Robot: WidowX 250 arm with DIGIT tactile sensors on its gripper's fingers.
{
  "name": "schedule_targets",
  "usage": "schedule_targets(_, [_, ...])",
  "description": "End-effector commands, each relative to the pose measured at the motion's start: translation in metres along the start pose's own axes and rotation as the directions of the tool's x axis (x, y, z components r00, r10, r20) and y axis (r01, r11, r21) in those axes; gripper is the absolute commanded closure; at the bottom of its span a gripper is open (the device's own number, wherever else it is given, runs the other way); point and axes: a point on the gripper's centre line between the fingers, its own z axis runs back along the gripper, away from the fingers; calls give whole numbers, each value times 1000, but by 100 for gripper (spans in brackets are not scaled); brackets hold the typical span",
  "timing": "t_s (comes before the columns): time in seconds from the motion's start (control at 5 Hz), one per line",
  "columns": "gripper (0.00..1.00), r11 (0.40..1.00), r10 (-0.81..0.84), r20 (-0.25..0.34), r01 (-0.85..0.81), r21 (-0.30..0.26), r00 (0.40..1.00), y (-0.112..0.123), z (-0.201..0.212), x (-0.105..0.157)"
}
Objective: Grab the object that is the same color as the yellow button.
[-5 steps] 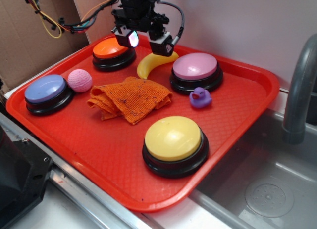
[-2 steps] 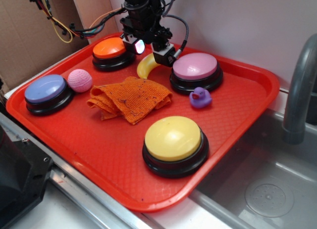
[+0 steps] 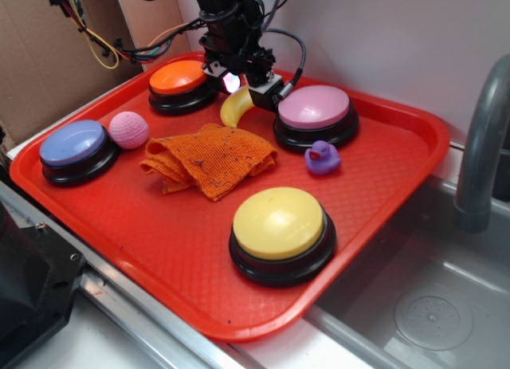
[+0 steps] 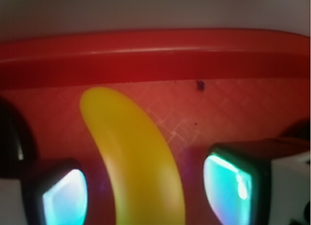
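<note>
The yellow toy banana (image 3: 236,107) is between my gripper's fingers, which are low on either side of the banana over the red tray (image 3: 159,225), so my gripper needs to close on it.
The small yellow toy banana (image 3: 236,107) lies on the red tray (image 3: 159,225) at the back, between the orange button (image 3: 178,80) and the pink button (image 3: 313,110). My gripper (image 3: 245,88) is low over its far end, open, one finger on each side. In the wrist view the banana (image 4: 138,157) runs up between my two glowing fingertips (image 4: 63,198), with a gap on both sides, so my gripper (image 4: 146,191) straddles it without gripping. The large pale-yellow dome button (image 3: 279,224) sits at the tray's front.
An orange cloth (image 3: 209,158) lies mid-tray. A pink ball (image 3: 128,129) and a blue-purple button (image 3: 74,145) are at the left. A purple duck (image 3: 321,157) stands by the pink button. The tray's raised back rim (image 4: 155,55) is just beyond the banana. A sink and grey faucet (image 3: 482,146) are right.
My gripper has moved right and down from above the orange button's edge, and now straddles the banana's far end. The jaws have stayed open. The banana has not moved.
</note>
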Motion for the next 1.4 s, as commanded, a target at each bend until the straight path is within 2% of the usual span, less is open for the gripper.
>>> schedule_targets(0.0, [99,1000,-22,32,21,10,999,11,3,9])
schedule_targets(0.6, [100,998,1,42,1,-64,999,18,18,6])
schedule_targets(0.8, [100,999,31,46,-30,-25,998,15,63,0])
schedule_targets(1.0, [100,999,3,33,-1,-42,999,3,105,-15])
schedule_targets(1.2, [100,1000,19,-57,-19,-4,998,-6,130,-39])
